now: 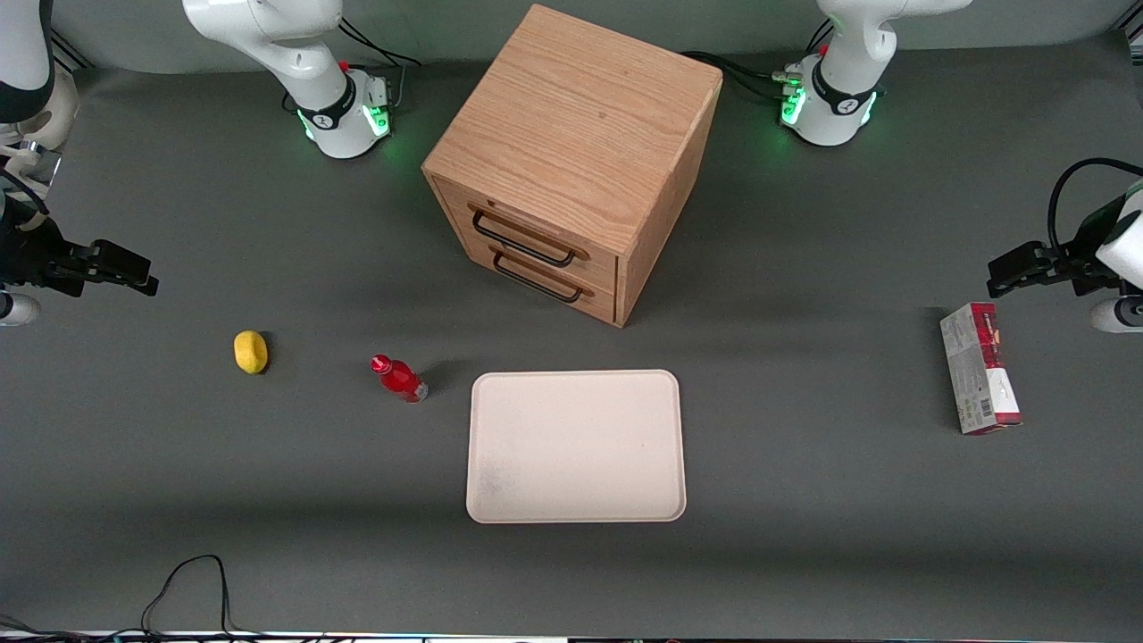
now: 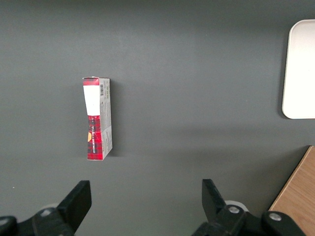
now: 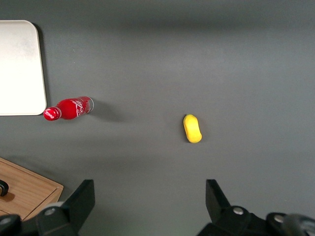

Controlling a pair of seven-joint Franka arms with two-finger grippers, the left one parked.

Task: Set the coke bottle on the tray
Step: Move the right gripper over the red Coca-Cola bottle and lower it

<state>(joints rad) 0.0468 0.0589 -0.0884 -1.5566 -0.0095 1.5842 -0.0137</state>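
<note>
My right gripper is to grab the coke bottle's end with the cap next, so that it can place the bottle on the tray.
The coke bottle, small and red with a red cap, stands on the grey table close beside the tray's edge that faces the working arm's end. It also shows in the right wrist view. The tray is a flat cream-white rectangle with nothing on it, nearer the front camera than the cabinet; two corners of it show in the right wrist view. My right gripper hangs above the table at the working arm's end, well apart from the bottle. Its fingers are spread wide and hold nothing.
A yellow lemon lies between my gripper and the bottle, seen also in the right wrist view. A wooden drawer cabinet stands farther from the camera than the tray. A red-and-grey carton lies toward the parked arm's end. Cables lie at the table's near edge.
</note>
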